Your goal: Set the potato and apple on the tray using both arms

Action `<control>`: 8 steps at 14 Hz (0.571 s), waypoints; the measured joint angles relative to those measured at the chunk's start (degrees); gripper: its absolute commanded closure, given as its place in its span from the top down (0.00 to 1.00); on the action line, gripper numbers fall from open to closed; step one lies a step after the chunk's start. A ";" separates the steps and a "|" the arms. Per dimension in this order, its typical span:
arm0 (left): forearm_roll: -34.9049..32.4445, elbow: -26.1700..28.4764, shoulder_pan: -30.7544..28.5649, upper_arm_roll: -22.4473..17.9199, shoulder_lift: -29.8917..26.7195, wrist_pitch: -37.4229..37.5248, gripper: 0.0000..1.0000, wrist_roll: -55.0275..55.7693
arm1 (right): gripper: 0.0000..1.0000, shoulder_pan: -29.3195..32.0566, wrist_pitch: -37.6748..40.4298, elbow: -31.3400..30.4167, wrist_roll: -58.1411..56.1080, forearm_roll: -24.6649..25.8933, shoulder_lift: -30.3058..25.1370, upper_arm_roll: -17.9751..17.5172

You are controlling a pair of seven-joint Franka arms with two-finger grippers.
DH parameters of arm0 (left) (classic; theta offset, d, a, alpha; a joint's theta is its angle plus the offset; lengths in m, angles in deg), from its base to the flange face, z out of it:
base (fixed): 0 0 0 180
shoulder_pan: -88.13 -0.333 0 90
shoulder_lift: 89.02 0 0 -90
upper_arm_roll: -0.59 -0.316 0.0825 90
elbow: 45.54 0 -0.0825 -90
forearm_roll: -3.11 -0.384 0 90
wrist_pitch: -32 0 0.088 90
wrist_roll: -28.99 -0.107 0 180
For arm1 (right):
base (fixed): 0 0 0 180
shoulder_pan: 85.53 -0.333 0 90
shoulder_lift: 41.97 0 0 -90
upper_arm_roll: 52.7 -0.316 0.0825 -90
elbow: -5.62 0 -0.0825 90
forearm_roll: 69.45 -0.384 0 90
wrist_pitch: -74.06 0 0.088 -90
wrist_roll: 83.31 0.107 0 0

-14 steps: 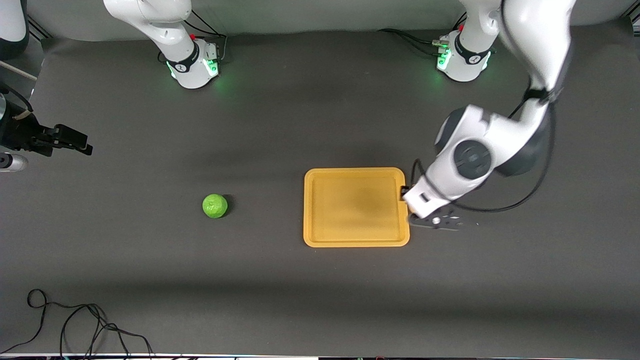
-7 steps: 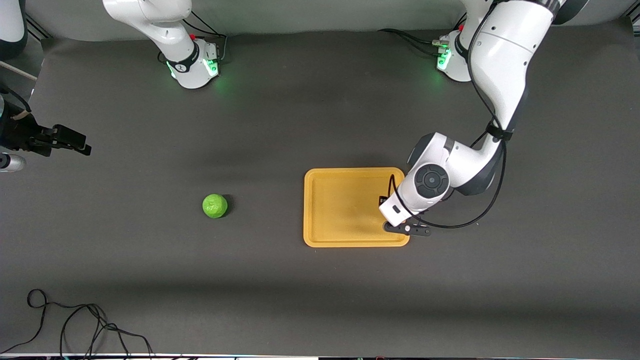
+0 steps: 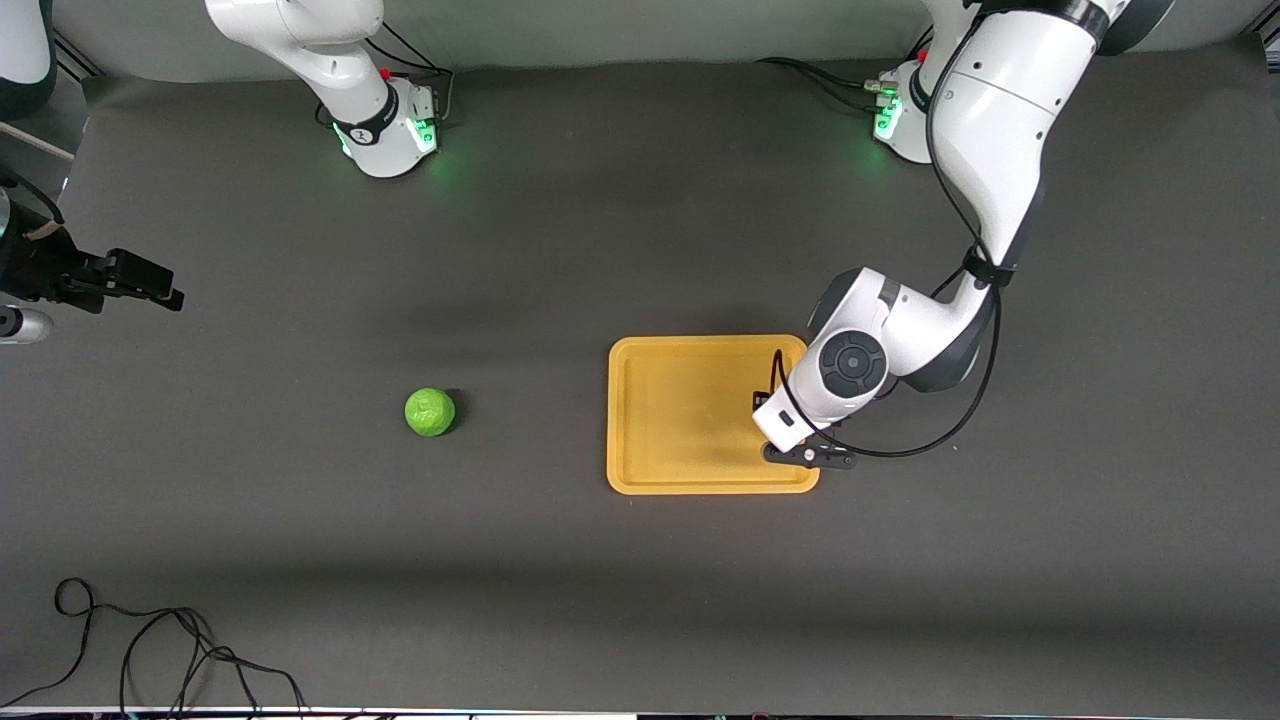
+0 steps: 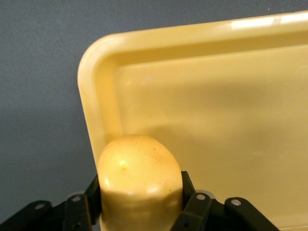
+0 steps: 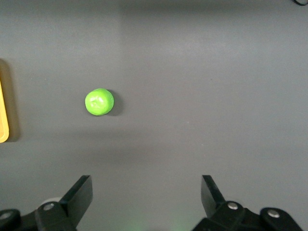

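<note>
The potato (image 4: 139, 178) is low inside the yellow tray's rim (image 4: 91, 86) in the left wrist view, so my left gripper should open now.
The potato (image 4: 138, 178) is a pale yellow lump clamped between the fingers of my left gripper (image 4: 139, 192). It hangs over the corner of the orange-yellow tray (image 4: 216, 96). In the front view my left gripper (image 3: 808, 456) is over the tray (image 3: 700, 343) at its edge toward the left arm's end, and the wrist hides the potato. The green apple (image 3: 430, 412) lies on the mat beside the tray, toward the right arm's end. My right gripper (image 5: 147, 185) is open and empty, high over the mat, with the apple (image 5: 99, 102) in view below it.
Dark hardware (image 3: 100, 278) juts in at the table edge toward the right arm's end. A black cable (image 3: 150, 650) loops on the mat near the front camera. A sliver of the tray (image 5: 3, 120) shows in the right wrist view.
My left arm has swung in from beside the tray, and its gripper now sits over the tray's edge. The apple and the tray have not moved. The right arm waits.
</note>
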 measured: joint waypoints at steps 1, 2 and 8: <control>-0.02 0.00 0.25 0.00 0.08 -0.01 0.45 0.24 | 1.00 -0.13 -0.07 0.00 0.00 0.00 0.03 -0.05; -0.05 0.00 0.46 0.00 0.16 -0.10 0.64 0.49 | 1.00 -0.72 -0.41 0.05 0.00 0.00 0.15 -0.16; -0.13 0.01 0.57 -0.32 0.35 -0.67 1.00 0.85 | 1.00 -11.53 -2.05 4.52 10.14 -0.01 4.66 -0.86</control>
